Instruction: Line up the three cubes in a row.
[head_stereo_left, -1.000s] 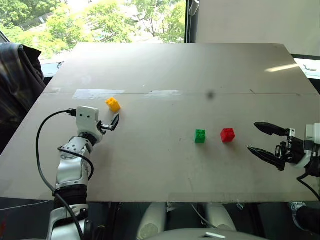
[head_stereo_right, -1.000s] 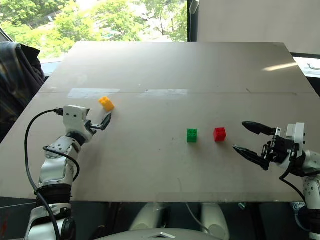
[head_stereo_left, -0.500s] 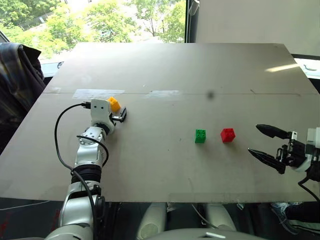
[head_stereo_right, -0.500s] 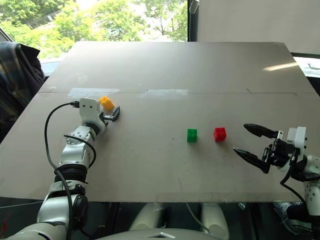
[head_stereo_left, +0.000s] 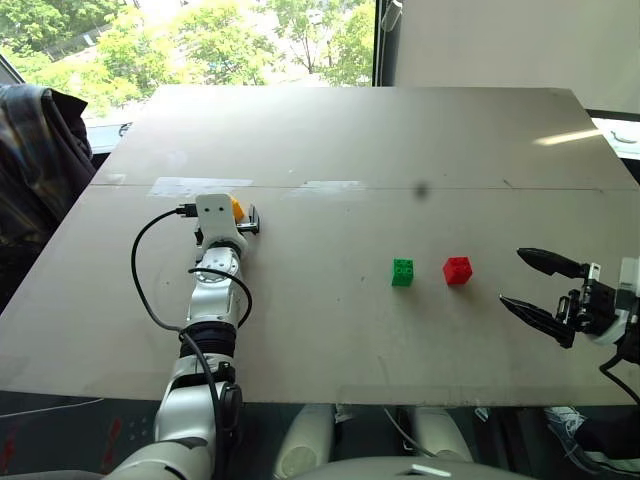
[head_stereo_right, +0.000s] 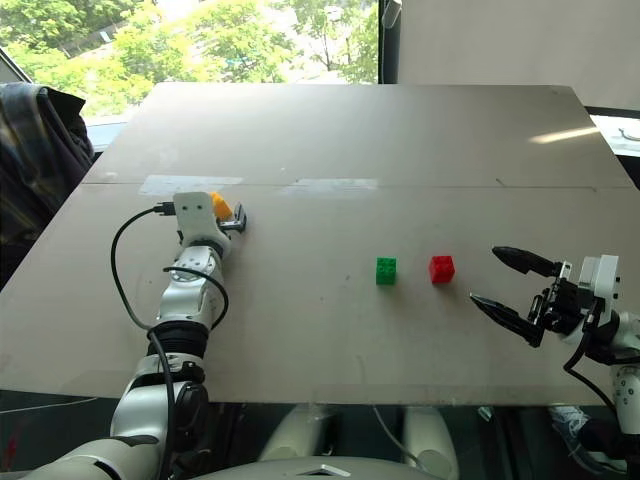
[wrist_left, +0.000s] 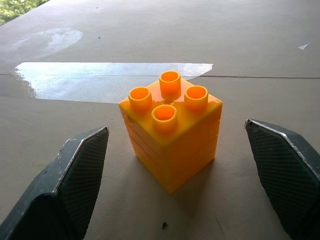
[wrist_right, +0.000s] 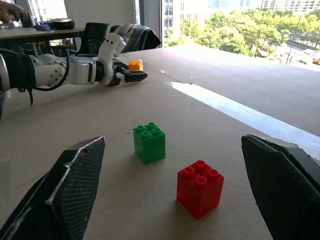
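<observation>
The yellow cube (wrist_left: 170, 125) has my fingers down on both of its sides and would be caught now, so my left gripper needs to close on it.
The yellow cube (wrist_left: 170, 125) stands on the table's left part, turned corner-on between the open fingers of my left gripper (head_stereo_left: 243, 214), with a gap on each side. A fingertip (wrist_left: 85, 165) lies level with the cube's base. The green cube (head_stereo_left: 402, 272) and the red cube (head_stereo_left: 457, 270) sit side by side right of the middle, a small gap between them. My right gripper (head_stereo_left: 511, 277) hovers open to the right of the red cube, pointing toward it, with nothing between its fingers.
The table (head_stereo_left: 320, 130) is a broad grey board with a strip of clear tape (head_stereo_left: 185, 186) just behind the yellow cube. A dark jacket (head_stereo_left: 35, 150) hangs on a chair beyond the left edge. A window lies beyond the far edge.
My left arm has swung right and forward, bringing its open fingers from beside the yellow cube to either side of it. The cubes and the right gripper have stayed put.
</observation>
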